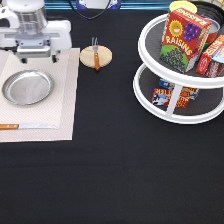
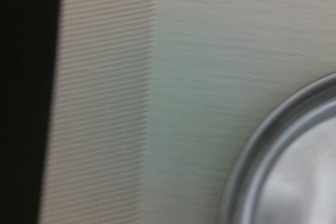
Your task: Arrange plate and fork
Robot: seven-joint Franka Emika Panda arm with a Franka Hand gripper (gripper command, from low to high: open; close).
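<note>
My gripper will next grab the fork by its orange-brown handle. Then it can set the fork on the placemat (image 1: 62, 100) beside the plate.
The shiny silver plate (image 1: 27, 87) lies flat on a beige placemat (image 1: 62, 100) at the exterior view's left. The fork (image 1: 95, 52), with an orange-brown handle and short tines, lies across a round tan wooden coaster (image 1: 102, 59) to the right of the mat's top corner. My gripper (image 1: 38, 60) hangs just above the plate's far rim, at the mat's top edge, open and empty. The wrist view shows the plate's rim (image 2: 259, 160) and the placemat (image 2: 187, 75) from close by.
A wooden-handled knife (image 1: 25, 126) lies along the placemat's near edge. A white two-tier turntable (image 1: 172, 107) with a raisins box (image 1: 185, 40) and other packets stands at the exterior view's right. The table is covered in black cloth (image 1: 115, 170).
</note>
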